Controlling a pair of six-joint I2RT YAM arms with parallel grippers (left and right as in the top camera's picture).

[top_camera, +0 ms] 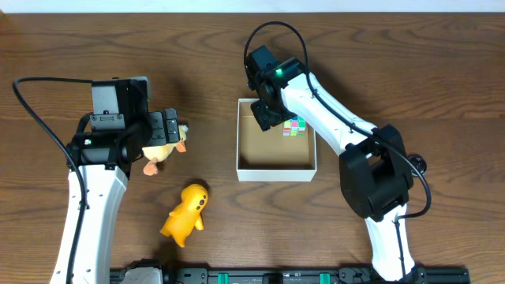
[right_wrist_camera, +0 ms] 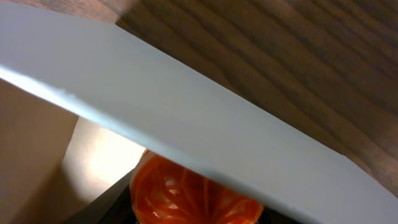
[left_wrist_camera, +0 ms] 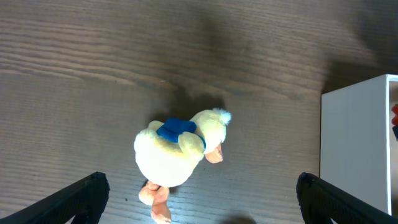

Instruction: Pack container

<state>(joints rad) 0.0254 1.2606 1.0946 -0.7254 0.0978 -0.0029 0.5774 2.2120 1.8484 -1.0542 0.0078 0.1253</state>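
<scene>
My right gripper should open now, because the orange ball in its fingers is inside the container, below the container's white rim, and would stay there.
The container point(top_camera: 276, 168) is a shallow white-walled box with a brown inside, at the table's middle. A multicoloured cube point(top_camera: 296, 126) lies in its far right corner. My right gripper point(top_camera: 268, 110) hangs over the far left corner, shut on a translucent orange ball point(right_wrist_camera: 186, 196), just behind the white wall point(right_wrist_camera: 217, 124). My left gripper point(left_wrist_camera: 199, 205) is open, its fingers wide apart above a pale yellow duck plush point(left_wrist_camera: 177, 152) with a blue band, which lies on the table point(top_camera: 162, 146). The container's left wall shows in the left wrist view point(left_wrist_camera: 357, 137).
A yellow-orange figure toy point(top_camera: 185, 213) lies on the wooden table in front of the duck, left of the container. The right arm reaches across the container's right side.
</scene>
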